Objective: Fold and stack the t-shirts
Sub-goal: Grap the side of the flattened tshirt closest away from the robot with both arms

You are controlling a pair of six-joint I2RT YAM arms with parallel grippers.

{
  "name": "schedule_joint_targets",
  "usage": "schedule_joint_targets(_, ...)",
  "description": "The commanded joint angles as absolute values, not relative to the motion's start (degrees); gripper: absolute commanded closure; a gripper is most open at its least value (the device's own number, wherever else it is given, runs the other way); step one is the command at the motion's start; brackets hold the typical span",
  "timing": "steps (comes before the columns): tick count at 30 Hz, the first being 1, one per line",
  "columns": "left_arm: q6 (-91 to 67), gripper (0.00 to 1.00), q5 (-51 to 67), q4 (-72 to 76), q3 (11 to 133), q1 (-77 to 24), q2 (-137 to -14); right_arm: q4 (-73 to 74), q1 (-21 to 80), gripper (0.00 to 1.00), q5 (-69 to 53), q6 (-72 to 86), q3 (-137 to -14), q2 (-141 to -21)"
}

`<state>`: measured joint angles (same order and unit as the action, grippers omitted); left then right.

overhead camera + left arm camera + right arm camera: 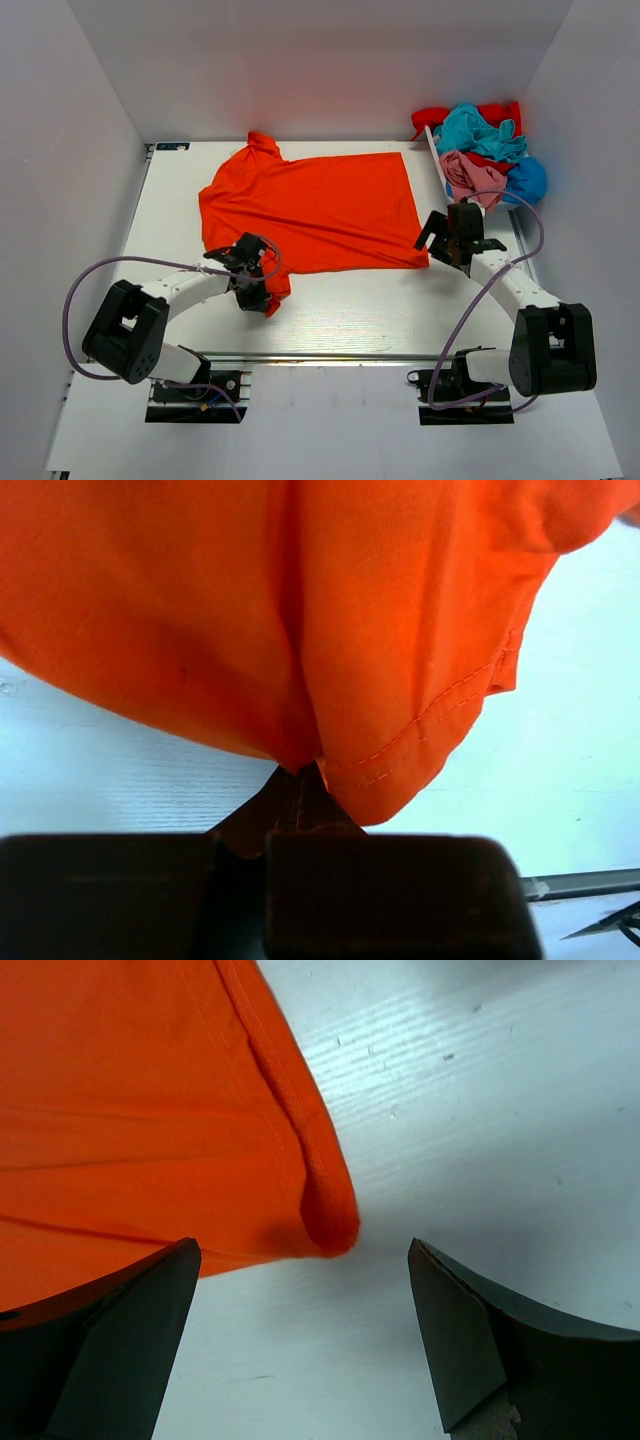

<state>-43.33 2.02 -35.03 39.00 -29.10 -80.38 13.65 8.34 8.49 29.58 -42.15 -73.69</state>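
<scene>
I should next grab the orange-red t-shirt's near hem corner (423,263) (328,1237) with my right gripper, to match its held sleeve. Then the near side of the t-shirt can fold over evenly.
A bright orange-red t-shirt (320,210) lies spread flat on the white table (350,310), collar toward the back left. My left gripper (255,285) is shut on its near left sleeve. In the left wrist view the hemmed sleeve cloth (400,660) bunches and hangs from the closed tips of that left gripper (297,780). My right gripper (447,243) stands open at the shirt's near right corner. That folded-over corner (328,1222) lies on the table just ahead of the right gripper (302,1250), with nothing pinched between its fingers (150,1300).
A heap of crumpled t-shirts sits at the back right: teal (480,130), pink (468,172), red (500,110) and blue (528,180). White walls enclose the table on three sides. A metal rail (330,355) runs along the near edge by the arm bases.
</scene>
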Motion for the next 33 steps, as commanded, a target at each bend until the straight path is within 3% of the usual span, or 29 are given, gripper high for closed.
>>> schedule_joint_targets(1,-42.7,1.0,-3.2,-43.8,37.0,-29.9,-80.7,14.9,8.3,0.11,6.7,29.4,-40.4,-73.3)
schedule_joint_targets(8,-43.1,1.0,8.3,-51.8,32.3,-30.9,-70.8,21.9,8.3,0.12,6.1,28.1,-39.8,-71.3)
schedule_joint_targets(16,-44.7,1.0,4.8,-60.3,34.5,-31.5,-69.3,25.2,8.3,0.15,5.9,28.0,-36.3,-68.5)
schedule_joint_targets(20,-44.7,1.0,1.7,-62.3,37.1,-31.5,-71.6,22.1,8.3,0.28,4.3,28.3,-35.8,-70.6)
schedule_joint_targets(29,-44.7,1.0,4.9,-59.2,36.0,-31.5,-68.3,13.6,8.5,0.31,0.6,29.4,-34.2,-77.2)
schedule_joint_targets(33,-44.2,1.0,6.0,-58.6,36.0,-31.5,-68.3,10.4,8.5,0.39,-1.8,30.1,-34.2,-79.4)
